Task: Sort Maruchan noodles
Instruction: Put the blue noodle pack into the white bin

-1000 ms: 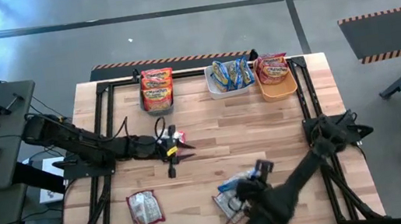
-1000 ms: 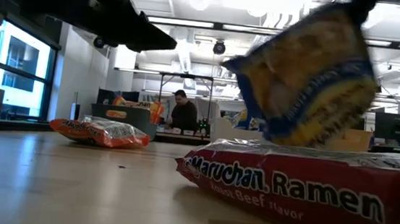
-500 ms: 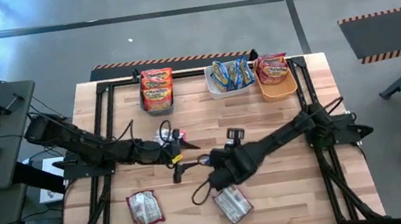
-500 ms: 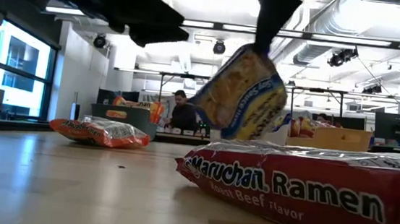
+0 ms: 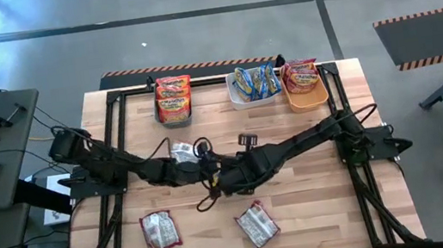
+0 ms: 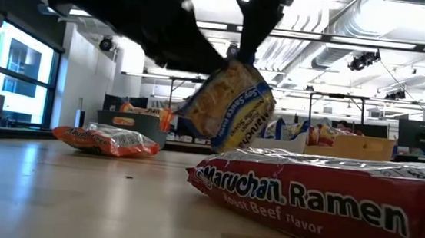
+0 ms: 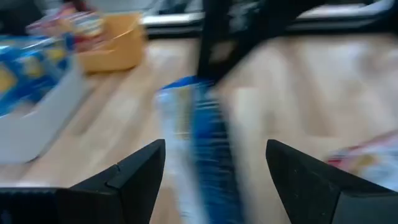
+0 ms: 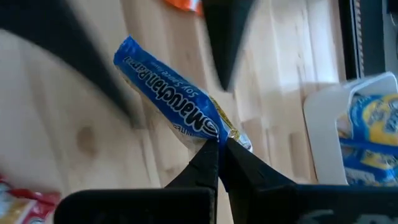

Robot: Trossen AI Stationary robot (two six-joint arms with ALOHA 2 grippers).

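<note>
My right gripper should rise about 1 cm and keep holding the blue packet until the left gripper's fingers close on the packet, because those fingers are wide apart around it and it's too early to let go.
My right gripper (image 8: 219,148) is shut on a blue Maruchan noodles packet (image 8: 168,102) above the table's middle (image 5: 222,179). In the low view the packet (image 6: 229,105) hangs clear of the wood. My left gripper (image 7: 214,177) is open, and the blurred blue packet (image 7: 202,143) stands between its two fingers. A silvery packet (image 5: 180,151) lies flat beside the left arm. Two more packets (image 5: 158,231) (image 5: 257,225) lie flat near the front edge. My right gripper pinches the blue packet's crimped end (image 8: 229,135) between its two fingertips. The fingers reach down from above. The packet hangs tilted below them, clear of the table. Whether my left gripper touches the packet, I cannot tell because of blur.
At the far edge stand a teal bin (image 5: 176,111) with red packets, a white bin (image 5: 240,100) with blue packets and an orange bin (image 5: 307,99) with red ones. The red packet (image 6: 320,205) lies close before the low camera. A person sits in the room behind.
My right gripper has lifted the blue packet from the near right of the table and carried it left to the middle. My left gripper has gone right toward it, leaving the silvery packet lying on the table behind it.
</note>
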